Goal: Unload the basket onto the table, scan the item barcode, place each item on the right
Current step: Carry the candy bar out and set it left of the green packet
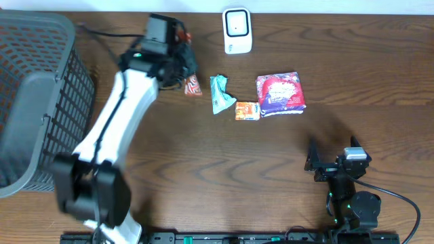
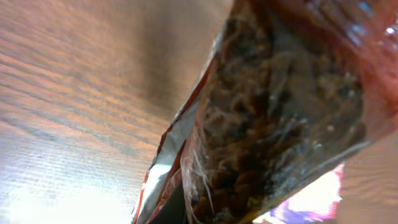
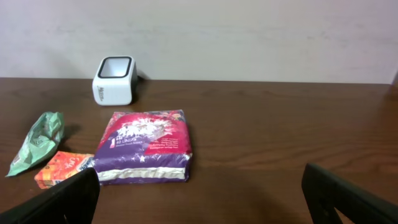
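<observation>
The red snack packet's lower edge hangs apart from its shadow, so for now my left gripper keeps hold of the packet. It should lower the packet about 11 cm toward the tabletop first, then let go.
My left gripper (image 1: 183,68) is shut on a red snack packet (image 1: 192,86), left of the row of items. In the left wrist view that packet (image 2: 273,124) fills the right part of the frame, with brown contents behind clear film, and it hides most of my fingers. The white barcode scanner (image 1: 237,30) stands at the back of the table, right of the left gripper; it also shows in the right wrist view (image 3: 114,79). My right gripper (image 1: 332,163) rests open near the front right, with nothing between its fingers (image 3: 68,199).
A teal packet (image 1: 220,93), a small orange packet (image 1: 247,110) and a purple and red pack (image 1: 280,93) lie mid-table. A dark mesh basket (image 1: 34,102) stands at the left edge.
</observation>
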Controlling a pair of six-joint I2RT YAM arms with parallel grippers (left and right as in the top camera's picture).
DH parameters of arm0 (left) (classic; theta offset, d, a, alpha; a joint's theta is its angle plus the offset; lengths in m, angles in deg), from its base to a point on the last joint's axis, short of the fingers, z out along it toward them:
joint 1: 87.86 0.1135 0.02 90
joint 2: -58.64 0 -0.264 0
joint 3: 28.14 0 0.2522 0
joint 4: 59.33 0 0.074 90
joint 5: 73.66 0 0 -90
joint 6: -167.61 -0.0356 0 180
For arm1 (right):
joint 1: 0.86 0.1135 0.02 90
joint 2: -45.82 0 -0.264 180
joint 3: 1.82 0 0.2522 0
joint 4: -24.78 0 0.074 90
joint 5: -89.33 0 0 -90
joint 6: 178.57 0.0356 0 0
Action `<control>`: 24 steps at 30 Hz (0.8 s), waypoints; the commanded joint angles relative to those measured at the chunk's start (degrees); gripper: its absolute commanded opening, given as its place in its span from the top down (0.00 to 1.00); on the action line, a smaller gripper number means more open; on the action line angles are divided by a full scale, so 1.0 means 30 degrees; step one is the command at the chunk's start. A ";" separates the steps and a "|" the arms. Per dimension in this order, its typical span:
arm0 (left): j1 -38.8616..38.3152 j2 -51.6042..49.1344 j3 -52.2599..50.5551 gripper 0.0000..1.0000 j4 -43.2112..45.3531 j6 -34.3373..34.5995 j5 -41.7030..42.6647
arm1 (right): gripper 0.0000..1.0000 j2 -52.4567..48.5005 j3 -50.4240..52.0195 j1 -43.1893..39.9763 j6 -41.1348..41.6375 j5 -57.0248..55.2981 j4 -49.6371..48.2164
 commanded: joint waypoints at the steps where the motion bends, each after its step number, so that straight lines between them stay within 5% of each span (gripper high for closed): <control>1: -0.0313 -0.2033 0.0066 0.92 0.0430 -0.0634 -0.0583 | 0.01 0.0124 0.0015 0.0095 -0.0204 -0.0080 0.0080; 9: -0.0393 -0.4736 0.0066 0.83 0.0991 -0.0627 -0.0576 | 0.01 0.0124 0.0015 0.0095 -0.0204 -0.0080 0.0080; 16: -0.0386 -0.4728 0.0073 0.37 0.0874 -0.0648 -0.0146 | 0.01 0.0124 0.0015 0.0095 -0.0204 -0.0080 0.0073; 24: -0.0364 -0.2739 0.0073 0.20 0.0845 -0.2193 0.0284 | 0.01 0.0124 0.0015 0.0095 -0.0197 -0.0080 0.0080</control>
